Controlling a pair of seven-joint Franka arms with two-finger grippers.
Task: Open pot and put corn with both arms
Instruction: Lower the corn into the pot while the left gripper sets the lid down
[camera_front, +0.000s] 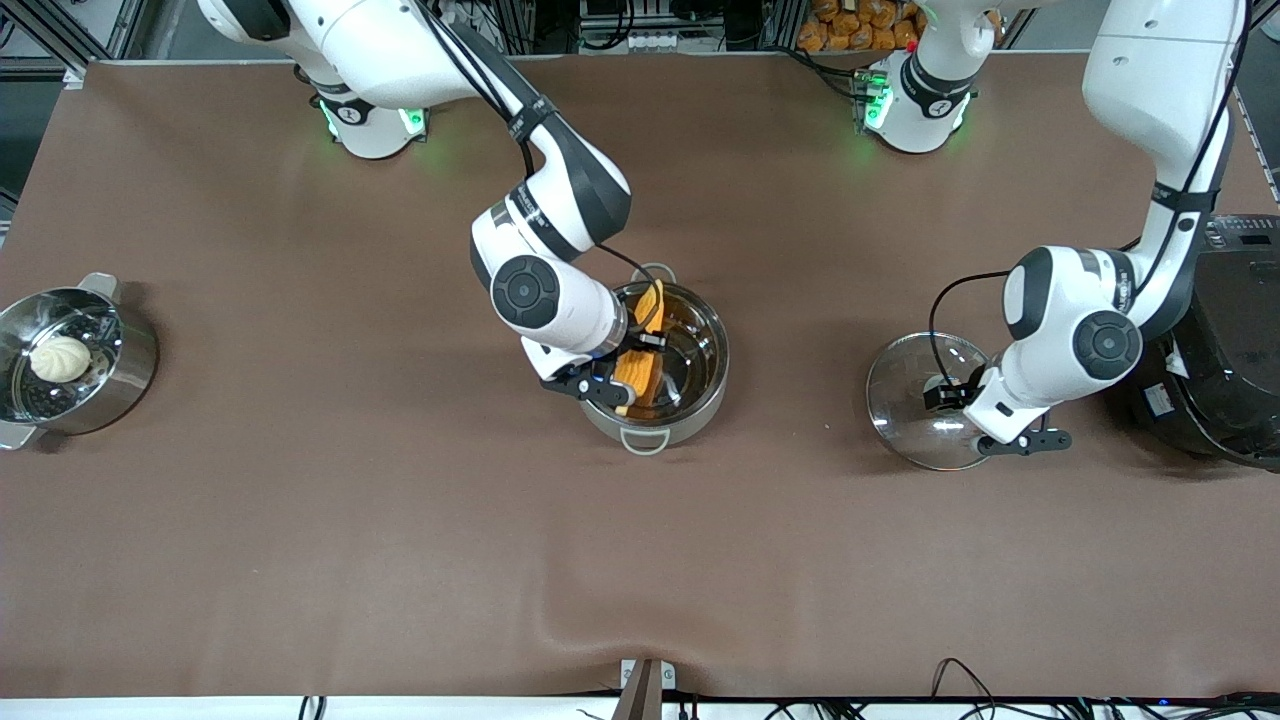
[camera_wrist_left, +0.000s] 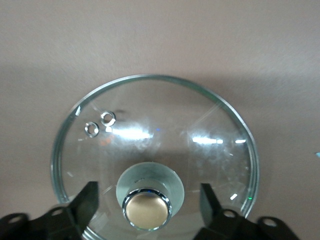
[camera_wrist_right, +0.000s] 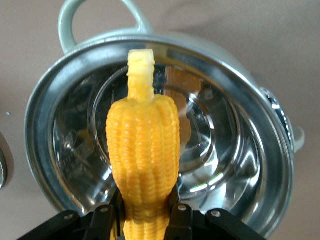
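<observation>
The yellow corn (camera_wrist_right: 142, 145) hangs inside the steel pot's rim (camera_wrist_right: 267, 127) in my right wrist view and would drop into the pot. It is time for my right gripper to release it now.
The steel pot (camera_front: 712, 395) stands open at the table's middle. My right gripper (camera_front: 640, 350) is shut on the yellow corn (camera_front: 638, 378) and holds it over the pot's mouth. In the right wrist view the corn (camera_wrist_right: 142, 145) points stalk end first into the pot (camera_wrist_right: 240, 100), gripped around its middle by my right gripper (camera_wrist_right: 145, 215). The glass lid (camera_front: 905, 390) lies on the table toward the left arm's end. My left gripper (camera_front: 955, 400) is open over it, fingers (camera_wrist_left: 85, 202) clear of the copper knob (camera_wrist_left: 146, 208) on each side.
A steel steamer pot (camera_front: 130, 370) with a white bun (camera_front: 60, 357) stands at the right arm's end of the table. A big black rice cooker (camera_front: 1225, 360) stands at the left arm's end, close beside the left arm's wrist.
</observation>
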